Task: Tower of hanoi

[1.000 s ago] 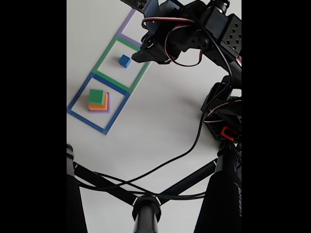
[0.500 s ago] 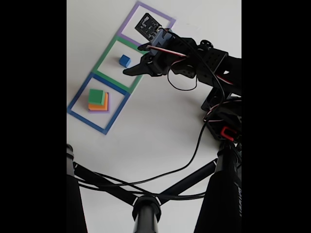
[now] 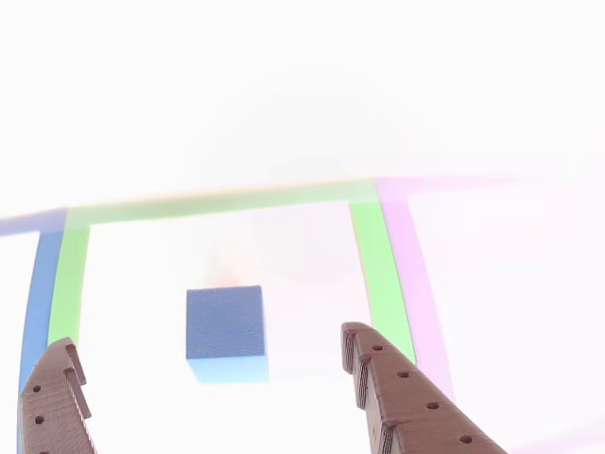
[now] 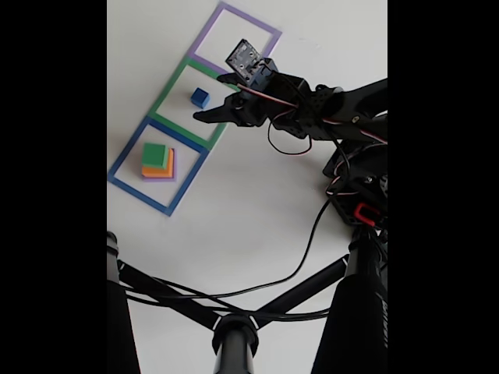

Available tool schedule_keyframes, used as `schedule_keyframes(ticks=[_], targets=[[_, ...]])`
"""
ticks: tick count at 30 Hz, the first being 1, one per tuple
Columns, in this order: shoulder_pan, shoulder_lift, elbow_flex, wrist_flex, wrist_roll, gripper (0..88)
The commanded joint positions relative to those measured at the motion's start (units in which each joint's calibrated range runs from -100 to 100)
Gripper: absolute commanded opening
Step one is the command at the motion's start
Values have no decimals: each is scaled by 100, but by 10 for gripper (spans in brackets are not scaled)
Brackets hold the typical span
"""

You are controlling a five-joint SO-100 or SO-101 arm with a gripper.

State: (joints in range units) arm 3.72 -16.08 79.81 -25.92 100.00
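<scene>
Next, my gripper grabs the blue cube (image 3: 225, 322) by its opposite sides, to top the tower in the blue square (image 3: 40, 293).
A small blue cube (image 4: 200, 97) lies alone inside the green strip square (image 4: 168, 97). Inside the blue strip square (image 4: 125, 156) stands a stack (image 4: 158, 161) with a green cube on top, an orange one under it and a purple one at the bottom. My gripper (image 4: 210, 97) hovers just right of the blue cube, open, with nothing between its fingers. In the other view the blue cube (image 3: 225, 322) sits on the white surface ahead of my open gripper (image 3: 208, 339), between the left finger (image 3: 55, 397) and the right finger (image 3: 397, 388), touching neither.
A purple strip square (image 4: 269, 33) lies beyond the green one, at the top of the fixed view. The arm's base (image 4: 359, 187) and a black cable (image 4: 304, 249) are at the right. Black stand legs (image 4: 234, 335) cross the bottom.
The arm has swung down and to the left in the fixed view, bringing the gripper from above the purple square to right beside the blue cube. The cubes have not moved.
</scene>
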Motion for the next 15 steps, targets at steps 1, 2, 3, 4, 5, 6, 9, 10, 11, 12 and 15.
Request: schedule_keyframes(ticks=[1,2,3,4,5,6,9,10,11,12,15], targets=[[78,651,-308,-800,0,316],[78,813,-344,-930,0,316],[78,983,-372,-1092,0,315],[78,1128,-399,-1221,0,314],[78,1289,-435,-1359,0,314],[69,1443,-472,-1497,0,313],[59,1903,-608,-1861,0,304],[59,2016,-644,-1950,0,302],[59,2129,-672,-2039,0,301],[69,2210,-690,-2104,0,300],[59,2379,-708,-2242,0,294]])
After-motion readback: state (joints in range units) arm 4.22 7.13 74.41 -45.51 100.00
